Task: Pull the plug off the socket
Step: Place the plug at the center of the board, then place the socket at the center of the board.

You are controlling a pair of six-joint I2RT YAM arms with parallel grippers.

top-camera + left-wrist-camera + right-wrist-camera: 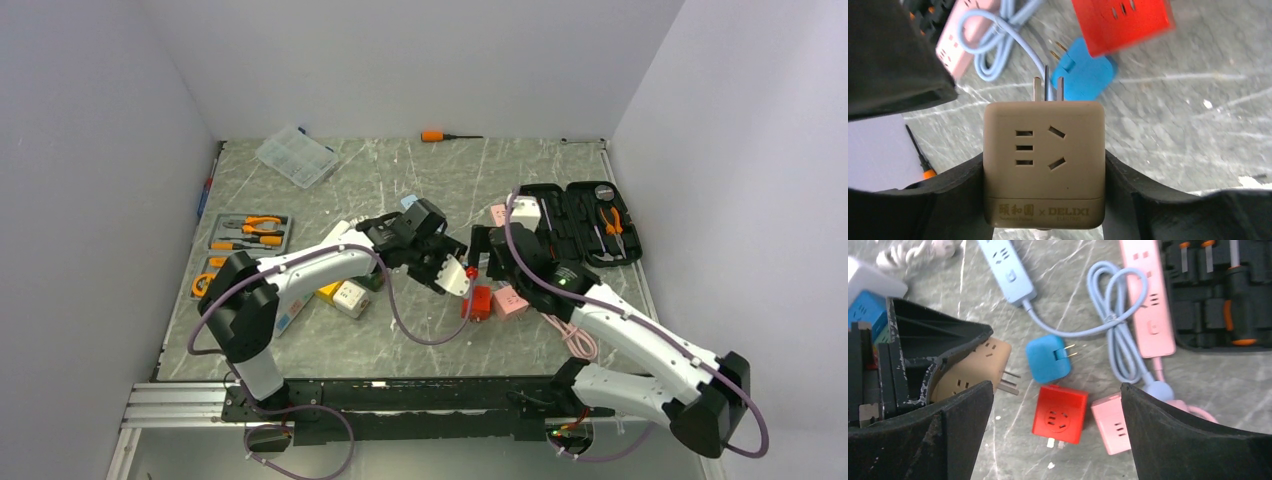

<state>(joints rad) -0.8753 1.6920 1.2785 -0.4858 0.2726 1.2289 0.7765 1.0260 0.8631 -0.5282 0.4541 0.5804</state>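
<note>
The beige cube plug (1044, 160) hangs above the table near the blue plug and would fall if I opened now, so my left gripper lowers it first.
A beige cube plug (1044, 160) sits clamped between my left gripper's (1044, 172) black fingers, its metal prongs bare and pointing away from the wrist. The same beige cube (975, 367) appears at the left of the right wrist view, held above the table. A red cube socket (1059, 414) lies flat on the table, apart from the plug, with its outlet face up and its own prongs showing. My right gripper (1055, 392) hovers over it, jaws wide apart and empty. From above, both grippers meet mid-table near the red cube (478, 302).
Beside the red cube lie a blue plug (1047, 359), a pink cube (1110, 422), a pink power strip (1148, 300) and a blue strip (1008, 270) with a looped blue cord. An open black tool case (585, 222) stands at the right. A pliers tray (250, 232) and clear box (296, 156) are at the left.
</note>
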